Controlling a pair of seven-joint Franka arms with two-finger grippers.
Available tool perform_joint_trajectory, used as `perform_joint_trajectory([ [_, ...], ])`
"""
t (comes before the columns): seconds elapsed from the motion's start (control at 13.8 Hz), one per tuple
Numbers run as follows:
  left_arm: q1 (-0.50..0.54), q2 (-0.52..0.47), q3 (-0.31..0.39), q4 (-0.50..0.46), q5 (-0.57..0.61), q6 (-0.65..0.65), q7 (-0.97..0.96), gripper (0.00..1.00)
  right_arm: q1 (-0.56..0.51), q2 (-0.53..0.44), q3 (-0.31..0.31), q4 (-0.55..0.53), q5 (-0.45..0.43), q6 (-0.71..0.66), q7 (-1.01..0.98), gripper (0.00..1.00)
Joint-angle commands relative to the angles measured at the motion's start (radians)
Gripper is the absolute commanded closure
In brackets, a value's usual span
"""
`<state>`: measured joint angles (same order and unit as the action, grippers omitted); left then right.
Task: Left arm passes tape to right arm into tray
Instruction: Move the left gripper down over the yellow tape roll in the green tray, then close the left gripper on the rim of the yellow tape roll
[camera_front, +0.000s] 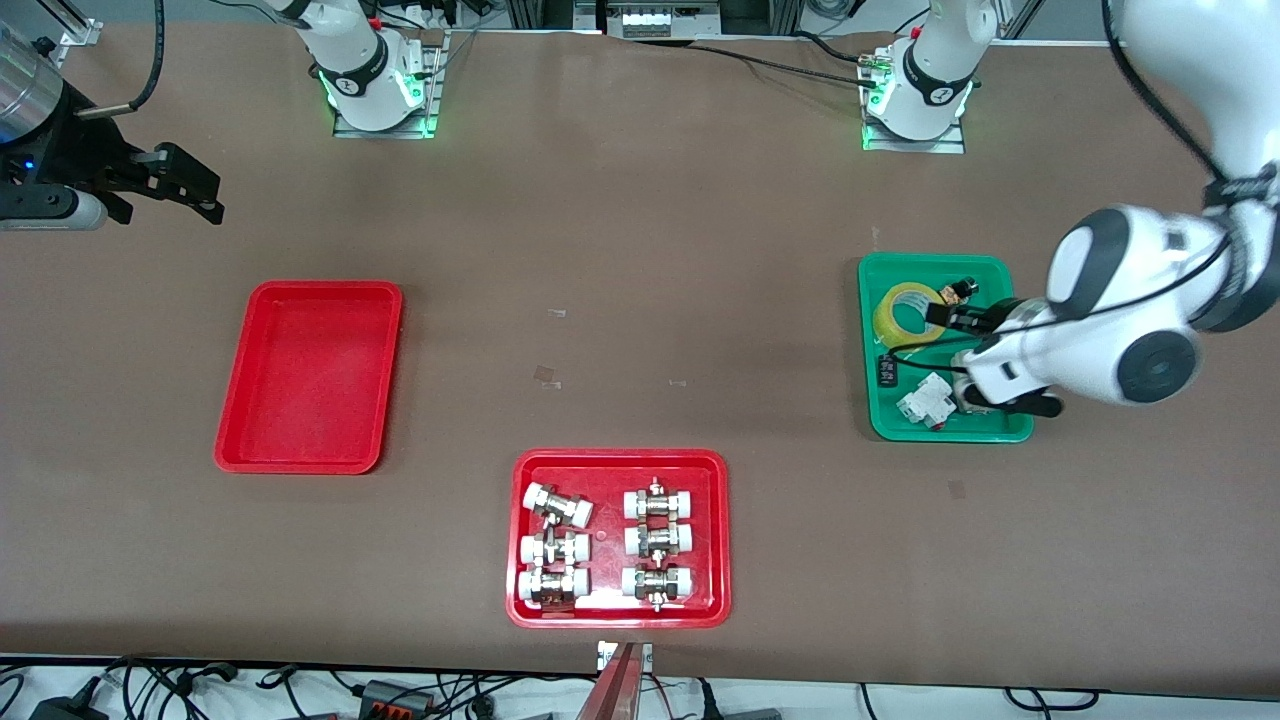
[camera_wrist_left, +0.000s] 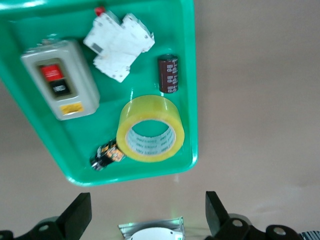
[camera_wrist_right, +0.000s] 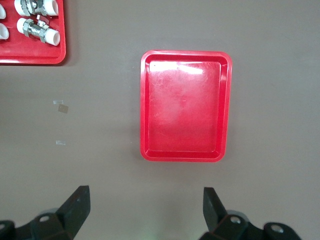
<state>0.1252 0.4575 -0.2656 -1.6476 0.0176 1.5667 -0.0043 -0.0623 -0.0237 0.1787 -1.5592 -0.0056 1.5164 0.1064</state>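
Observation:
The tape needs to be passed over for the plain red tray. My left gripper should grab the tape by its ring side next.
The tape, a yellow translucent roll, lies flat in a corner of the green tray toward the robots' bases; it also shows in the front view. My left gripper hangs above that tray, open and empty, its fingers apart from the roll. The left arm's hand covers part of the green tray. The plain red tray sits empty toward the right arm's end. My right gripper waits open in the air off that tray's edge toward the bases, with the tray below.
In the green tray with the tape lie a grey switch box, a white breaker, a black capacitor and a small brown part. A red tray of white-capped fittings stands near the front camera's edge.

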Motion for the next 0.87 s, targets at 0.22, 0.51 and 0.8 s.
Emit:
perform_joint_trajectory([
  [0.22,0.007,-0.135,0.000,-0.397,-0.001,0.355,0.027,0.00,0.002,0.002,0.004,0.016,0.003,-0.018,0.013,0.00],
  [0.51,0.047,-0.140,0.005,-0.498,0.001,0.446,0.029,0.00,0.002,0.001,0.004,0.016,0.003,-0.018,0.013,0.00],
  [0.8,0.064,-0.158,0.005,-0.583,0.045,0.579,0.026,0.00,0.002,0.001,0.004,0.015,0.003,-0.018,0.013,0.00],
])
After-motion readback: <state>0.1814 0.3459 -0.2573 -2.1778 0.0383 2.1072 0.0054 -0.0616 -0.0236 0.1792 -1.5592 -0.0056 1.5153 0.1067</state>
